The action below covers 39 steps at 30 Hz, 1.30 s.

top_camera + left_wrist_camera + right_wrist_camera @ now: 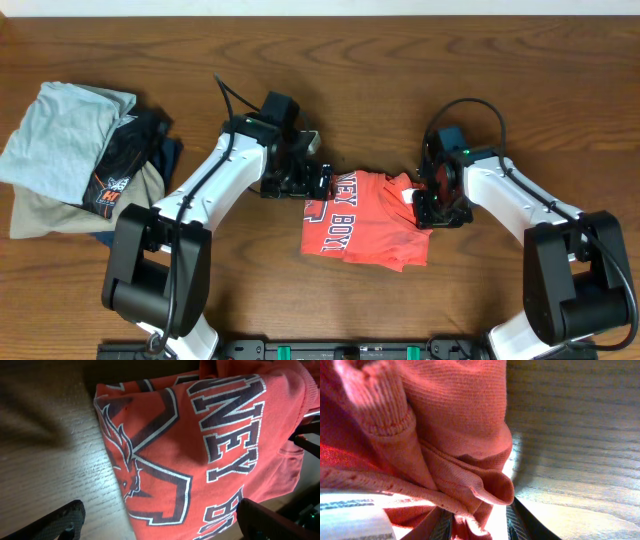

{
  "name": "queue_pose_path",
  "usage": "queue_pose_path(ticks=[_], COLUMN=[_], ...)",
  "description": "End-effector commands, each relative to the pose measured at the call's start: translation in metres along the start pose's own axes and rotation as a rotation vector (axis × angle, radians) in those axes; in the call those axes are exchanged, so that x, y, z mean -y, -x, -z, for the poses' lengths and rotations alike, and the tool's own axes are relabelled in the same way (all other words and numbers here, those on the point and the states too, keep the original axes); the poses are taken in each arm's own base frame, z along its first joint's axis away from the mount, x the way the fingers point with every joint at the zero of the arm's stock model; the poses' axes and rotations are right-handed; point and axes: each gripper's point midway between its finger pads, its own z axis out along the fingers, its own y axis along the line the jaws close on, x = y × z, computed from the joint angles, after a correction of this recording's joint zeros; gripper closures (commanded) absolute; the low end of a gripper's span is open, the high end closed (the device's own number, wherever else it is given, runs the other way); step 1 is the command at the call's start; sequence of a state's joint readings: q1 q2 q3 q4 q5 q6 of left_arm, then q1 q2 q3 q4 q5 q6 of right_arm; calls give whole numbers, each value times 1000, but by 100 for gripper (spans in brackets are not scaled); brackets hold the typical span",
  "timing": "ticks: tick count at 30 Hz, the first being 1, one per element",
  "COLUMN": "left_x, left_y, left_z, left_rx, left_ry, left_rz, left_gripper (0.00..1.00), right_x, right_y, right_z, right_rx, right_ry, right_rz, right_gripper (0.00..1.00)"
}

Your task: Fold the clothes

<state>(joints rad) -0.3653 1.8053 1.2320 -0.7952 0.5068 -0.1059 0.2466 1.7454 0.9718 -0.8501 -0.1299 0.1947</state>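
My left gripper grabs the folded clothes at the printed edge (pixel 309 221) (pixel 131 491) next, opposite the collar end, to lay them onto the garment pile.
The clothes (pixel 365 220), a red-orange T-shirt with white block lettering, lie folded into a compact shape at the table's middle. My left gripper (pixel 318 183) hangs at the shirt's left edge, open wide. In the left wrist view its two dark fingertips (pixel 65 520) straddle the printed front of the clothes (pixel 200 445) without touching it. My right gripper (pixel 425 200) is at the shirt's right end by the collar. In the right wrist view a bunched fold of the clothes (pixel 465 435) runs down between its fingers (pixel 442 527), which are shut on it. The white neck tag (pixel 350 520) shows at the lower left.
A pile of other garments (pixel 70 150) sits at the table's far left: a light blue-grey shirt on top, black (pixel 125 170) and tan (pixel 45 212) ones beneath. Bare wooden table (pixel 330 70) surrounds the shirt. Both arm bases stand at the front edge.
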Motion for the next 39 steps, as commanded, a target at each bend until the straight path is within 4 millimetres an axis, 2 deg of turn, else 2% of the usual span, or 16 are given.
queue_pose_path(ticks=[1, 11, 16, 17, 21, 22, 23, 24, 26, 29, 33, 37, 39], left_x=[1, 0, 17, 21, 31, 34, 35, 35, 35, 24, -11, -43, -61], left_y=[-2, -2, 2, 2, -3, -3, -3, -2, 3, 15, 33, 55, 68], left_z=[-5, -41, -60, -63, -70, -71, -72, -72, -71, -67, -48, -7, 25], left_rx=[-4, -58, -77, -80, -98, -97, -93, -89, -70, -33, 45, 168, 263], left_ry=[-27, -106, -238, -255, -261, -262, -263, -264, -267, -226, -29, 145, 233], left_rz=[-14, 4, -11, -19, -49, -58, -65, -68, -75, -69, -47, -24, -1], left_gripper=[2, 2, 0, 4, 31, 41, 61, 73, 91, 94, 94, 94, 94], right_x=[17, 18, 18, 18, 18, 18, 18, 18, 18, 18, 22, 34, 42], right_y=[-4, -5, -5, -5, -5, -5, -5, -5, -6, -7, -11, -13, -12], right_z=[-3, -3, -3, -3, -3, -3, -3, -3, -3, -3, -1, 10, 18], right_rx=[0, -4, -5, -5, -4, -4, -4, -4, -8, -16, -34, -59, -60], right_ry=[-103, -103, -104, -104, -104, -104, -104, -104, -104, -106, -108, -109, -105], right_rz=[-15, -15, -15, -15, -15, -15, -15, -15, -15, -16, -33, -84, -120], right_gripper=[67, 66, 65, 65, 65, 65, 65, 65, 64, 58, 36, 34, 33])
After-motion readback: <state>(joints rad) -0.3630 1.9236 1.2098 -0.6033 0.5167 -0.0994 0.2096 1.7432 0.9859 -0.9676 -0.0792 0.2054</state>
